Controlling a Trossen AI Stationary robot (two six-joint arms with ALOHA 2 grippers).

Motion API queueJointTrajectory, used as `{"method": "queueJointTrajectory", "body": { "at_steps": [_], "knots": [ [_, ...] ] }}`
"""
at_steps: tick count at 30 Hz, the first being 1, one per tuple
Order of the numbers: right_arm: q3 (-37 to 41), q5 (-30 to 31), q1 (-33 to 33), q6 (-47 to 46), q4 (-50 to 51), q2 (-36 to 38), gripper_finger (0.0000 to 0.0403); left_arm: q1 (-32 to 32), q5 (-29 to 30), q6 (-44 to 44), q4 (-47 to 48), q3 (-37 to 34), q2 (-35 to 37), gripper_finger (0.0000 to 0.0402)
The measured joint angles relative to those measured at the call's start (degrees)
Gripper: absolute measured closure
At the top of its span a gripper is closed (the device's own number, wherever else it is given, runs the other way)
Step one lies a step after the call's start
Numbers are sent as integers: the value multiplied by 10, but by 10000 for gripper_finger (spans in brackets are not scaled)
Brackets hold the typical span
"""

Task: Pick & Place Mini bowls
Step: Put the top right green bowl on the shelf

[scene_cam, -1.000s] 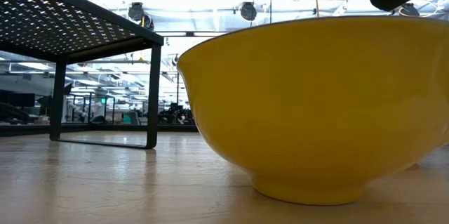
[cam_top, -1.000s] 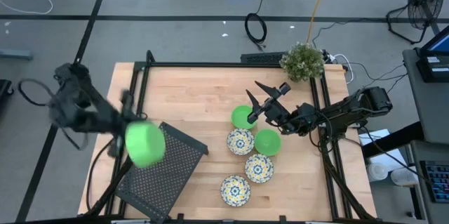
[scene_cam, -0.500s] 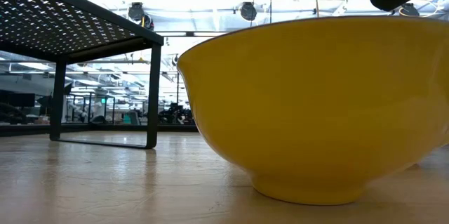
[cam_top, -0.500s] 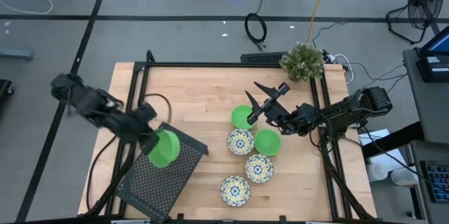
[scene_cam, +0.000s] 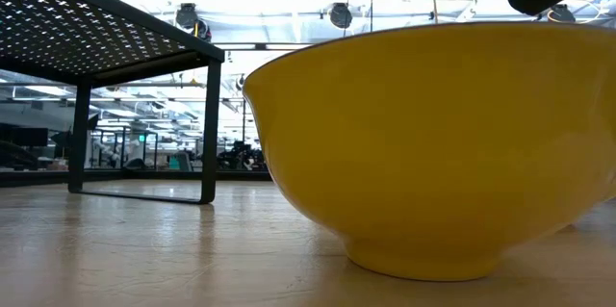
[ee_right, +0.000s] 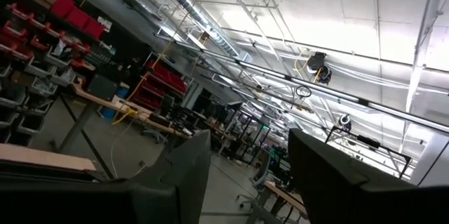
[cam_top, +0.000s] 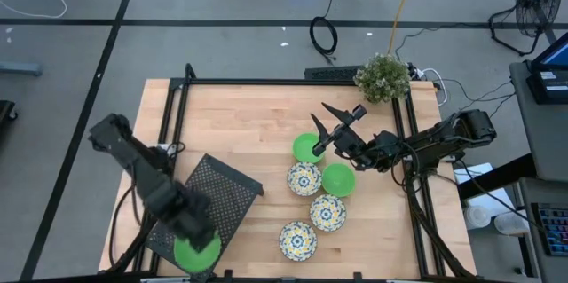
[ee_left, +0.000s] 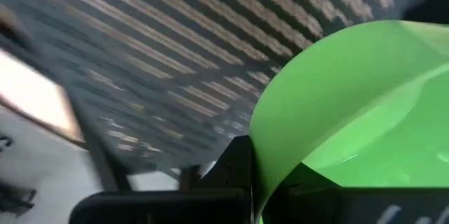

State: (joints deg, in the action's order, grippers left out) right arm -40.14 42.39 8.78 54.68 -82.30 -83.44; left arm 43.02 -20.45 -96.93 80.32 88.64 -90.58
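My left gripper should keep hold of the green bowl for now and lower it about 3 cm first, until the bowl's bottom sits flat on the mesh. It's too early to let go, since the bowl's side tilts above the shelf.
My left gripper is shut on a plain green mini bowl over the near end of the black mesh tray; whether the bowl rests on the mesh I cannot tell. Two more green bowls and three floral bowls sit on their bases on the table right of centre. My right gripper stands open beside the far green bowl, touching nothing, its fingers aimed roughly level, out across the table. One bowl's yellow outer wall fills the low view. My left gripper holds the green bowl by its rim. The wall stands between the fingers, with one dark finger outside it and the other on the inner side. The fingers come from the far left, slanting down. The bowl sits open side up, over the tray's mesh.
The mesh tray stands on thin legs at the table's left near part. A potted plant sits at the far right corner. A black frame rims the table. Bare wood lies between the tray and the bowls.
My left arm has swung the green bowl from high over the table's left edge across the mesh tray toward the near edge and down, ending over the tray's near end. It has stayed shut on the bowl. The right arm and the other bowls have kept still.
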Motion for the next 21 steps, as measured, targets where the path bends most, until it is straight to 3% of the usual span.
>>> {"method": "queueJointTrajectory", "body": {
  "at_steps": [5, 17, 21],
  "knots": [
    [0, -3, 0, 1, 0, 3, 220, 59, 48, -69, -87, 0, -18, 400],
    [0, -8, 0, -1, -6, 20, 220, 141, 110, -265, -15, -1, -20, 400],
    [0, -13, 0, 3, -5, 20, 220, 145, 97, -288, -16, -8, -21, 400]
  ]
}}
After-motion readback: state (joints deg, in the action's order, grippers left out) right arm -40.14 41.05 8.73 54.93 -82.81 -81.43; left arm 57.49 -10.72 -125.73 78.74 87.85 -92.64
